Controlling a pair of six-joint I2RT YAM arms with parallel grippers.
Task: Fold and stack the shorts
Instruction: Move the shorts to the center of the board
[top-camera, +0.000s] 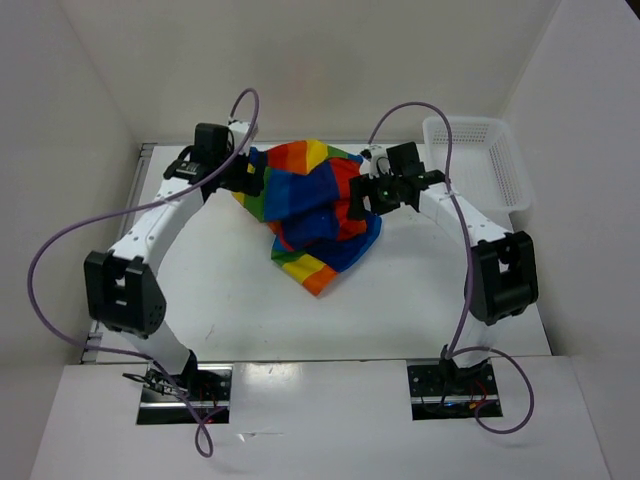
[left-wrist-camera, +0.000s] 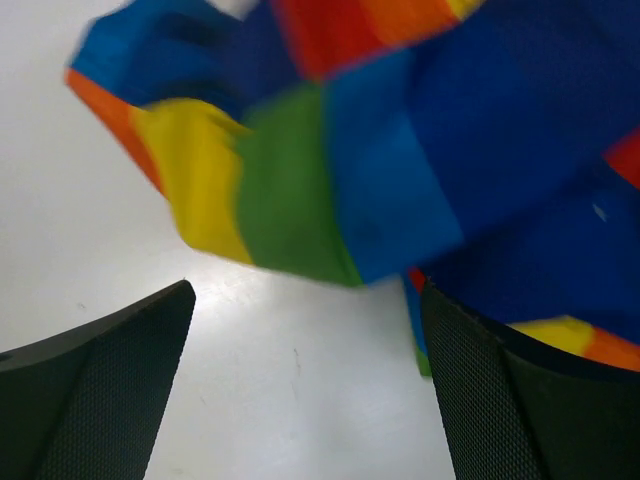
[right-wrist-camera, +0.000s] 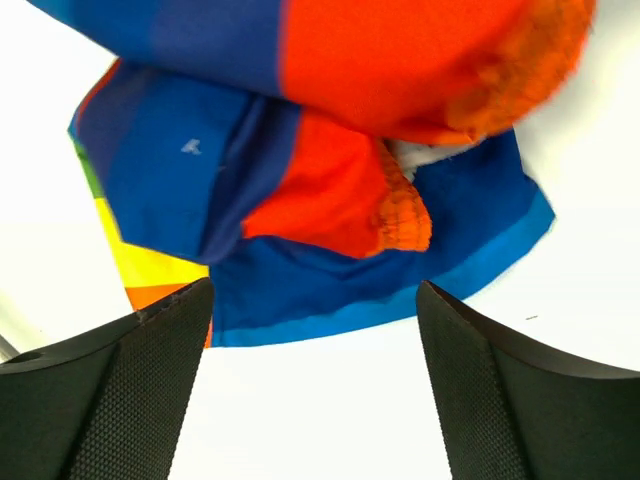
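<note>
My right gripper grabs the rainbow shorts by the red fold beside the orange waistband edge next, leaving the shorts' far end for my left gripper to spread.
The rainbow shorts lie crumpled in a heap at the back middle of the white table. My left gripper is at the heap's left edge, open and empty; in its wrist view bare table shows between the fingers, and the shorts are just ahead. My right gripper is at the heap's right side, open and empty; in its wrist view the shorts fill the upper half, with blue and red folds and an orange waistband edge.
A white plastic lattice basket stands at the back right of the table. White walls enclose the table on the left, back and right. Purple cables loop from both arms.
</note>
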